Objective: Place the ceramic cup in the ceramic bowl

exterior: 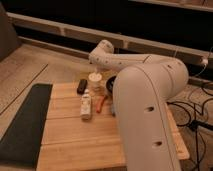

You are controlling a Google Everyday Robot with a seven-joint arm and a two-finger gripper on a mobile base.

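My gripper grabs the ceramic cup by its upper rim [95, 74] next, to set the cup in the ceramic bowl.
The ceramic cup [94, 80], small and cream-white, stands upright at the back of the wooden table [75, 142]. Right of it, only a dark sliver of the ceramic bowl [109, 83] shows. My white arm [145, 100] hides the rest of the bowl. The arm reaches up from the lower right, bends at the back and comes down over the cup. My gripper [95, 68] hangs open just above the cup and holds nothing.
A small black block [82, 85] lies left of the cup. A white labelled bottle [87, 106] lies in front of it, with an orange object [102, 103] beside it. A dark mat [25, 125] runs along the table's left side. Cables [197, 107] lie at the right.
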